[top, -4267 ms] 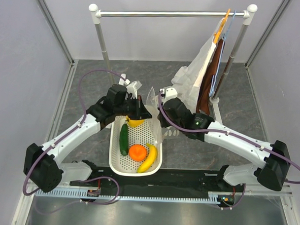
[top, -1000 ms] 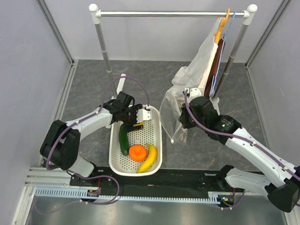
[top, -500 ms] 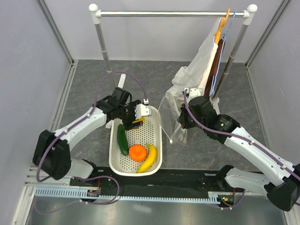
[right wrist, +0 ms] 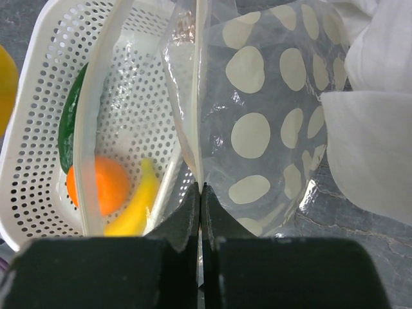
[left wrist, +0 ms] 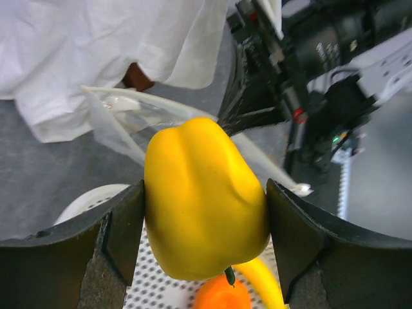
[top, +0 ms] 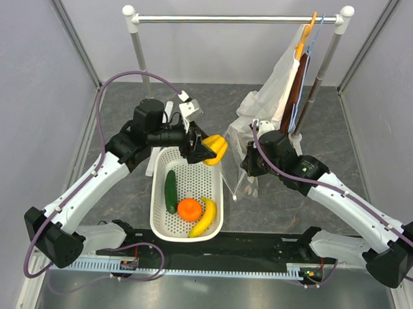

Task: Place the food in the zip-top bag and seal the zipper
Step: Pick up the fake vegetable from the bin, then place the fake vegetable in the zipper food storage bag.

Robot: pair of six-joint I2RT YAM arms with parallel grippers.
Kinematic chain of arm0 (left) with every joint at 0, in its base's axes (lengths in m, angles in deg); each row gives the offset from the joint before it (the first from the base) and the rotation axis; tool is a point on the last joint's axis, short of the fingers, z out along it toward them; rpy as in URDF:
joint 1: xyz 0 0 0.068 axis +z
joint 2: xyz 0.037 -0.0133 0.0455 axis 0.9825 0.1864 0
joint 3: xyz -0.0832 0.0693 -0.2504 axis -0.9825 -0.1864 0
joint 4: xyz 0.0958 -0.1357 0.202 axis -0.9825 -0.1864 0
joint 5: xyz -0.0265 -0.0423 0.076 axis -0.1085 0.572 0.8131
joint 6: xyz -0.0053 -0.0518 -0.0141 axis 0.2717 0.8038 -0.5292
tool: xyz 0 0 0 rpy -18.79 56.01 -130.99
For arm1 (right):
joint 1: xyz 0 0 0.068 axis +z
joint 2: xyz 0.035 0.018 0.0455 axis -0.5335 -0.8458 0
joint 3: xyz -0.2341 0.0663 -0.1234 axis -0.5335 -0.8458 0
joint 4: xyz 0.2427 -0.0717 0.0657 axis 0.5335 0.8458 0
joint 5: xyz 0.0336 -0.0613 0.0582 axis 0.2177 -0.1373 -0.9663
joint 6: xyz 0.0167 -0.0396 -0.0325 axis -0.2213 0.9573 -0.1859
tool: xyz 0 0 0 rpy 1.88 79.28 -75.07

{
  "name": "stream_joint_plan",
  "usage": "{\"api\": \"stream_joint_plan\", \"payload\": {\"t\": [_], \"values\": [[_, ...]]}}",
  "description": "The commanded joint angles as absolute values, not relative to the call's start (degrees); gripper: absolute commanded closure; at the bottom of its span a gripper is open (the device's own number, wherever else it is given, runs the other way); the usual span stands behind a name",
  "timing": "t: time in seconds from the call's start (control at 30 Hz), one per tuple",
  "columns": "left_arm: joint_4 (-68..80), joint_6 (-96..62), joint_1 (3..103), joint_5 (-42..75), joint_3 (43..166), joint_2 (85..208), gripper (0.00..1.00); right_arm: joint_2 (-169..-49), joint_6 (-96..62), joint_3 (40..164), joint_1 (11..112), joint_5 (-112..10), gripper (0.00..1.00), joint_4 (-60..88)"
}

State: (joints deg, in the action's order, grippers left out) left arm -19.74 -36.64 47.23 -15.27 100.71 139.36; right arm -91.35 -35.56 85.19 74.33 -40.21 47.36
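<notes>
The yellow bell pepper beside the bag's opening would fall at the basket's corner if the robot's left gripper opened now. The gripper should first lower the pepper about 9 cm and move it about 3 cm to the right, into the bag, and only then let go.
My left gripper (top: 210,149) (left wrist: 205,193) is shut on the yellow bell pepper (top: 215,148) (left wrist: 203,199), which hangs above the basket's far right corner beside the bag's mouth. My right gripper (top: 245,166) (right wrist: 201,188) is shut on one lip of the zip-top bag (top: 235,159) (right wrist: 270,129), which hangs with its mouth spread. The zipper (right wrist: 200,77) runs up from the pinched fingers. The cucumber (top: 170,191) (right wrist: 69,119), orange (top: 189,209) (right wrist: 100,187) and banana (top: 206,217) (right wrist: 138,206) lie in the basket.
The white perforated basket (top: 154,214) sits near the front edge between the arms. A clothes rack (top: 139,50) spans the back, with white cloth (top: 276,89) and a brown garment (top: 289,110) on hangers just behind the bag.
My left gripper has risen out of the basket with the pepper and moved right toward the bag's mouth. The right arm still holds the bag but has moved a little to the right.
</notes>
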Motion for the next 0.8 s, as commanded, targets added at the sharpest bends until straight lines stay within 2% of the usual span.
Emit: {"api": "stream_joint_plan", "payload": {"t": [0.0,0.1,0.27,0.5,0.6,0.67,0.77], "values": [[-5.8,-8.9,45.3,-16.4,98.1,140.5,0.50,-91.5,-37.1,88.1,74.1,-41.6,1.00,45.0],[-1.5,-2.5,42.9,-12.1,95.3,141.4,0.51,-91.7,-37.4,88.4,74.0,-41.3,1.00,44.6],[-2.9,5.2,39.9,-9.0,94.9,146.3,0.53,-91.9,-37.7,88.8,73.9,-42.1,1.00,44.1],[-13.3,2.5,39.9,7.0,96.3,147.0,0.50,-91.2,-37.4,89.5,74.0,-42.3,1.00,44.3],[-14.6,1.9,39.6,11.2,97.9,147.7,0.47,-91.1,-37.7,88.7,74.0,-43.6,1.00,44.1],[-16.5,0.7,38.2,14.3,100.2,149.3,0.41,-91.0,-37.6,88.2,74.0,-45.1,1.00,43.1],[-16.8,0.2,37.2,13.7,102.2,150.3,0.25,-90.8,-38.0,87.4,74.0,-47.3,1.00,42.1]]}}
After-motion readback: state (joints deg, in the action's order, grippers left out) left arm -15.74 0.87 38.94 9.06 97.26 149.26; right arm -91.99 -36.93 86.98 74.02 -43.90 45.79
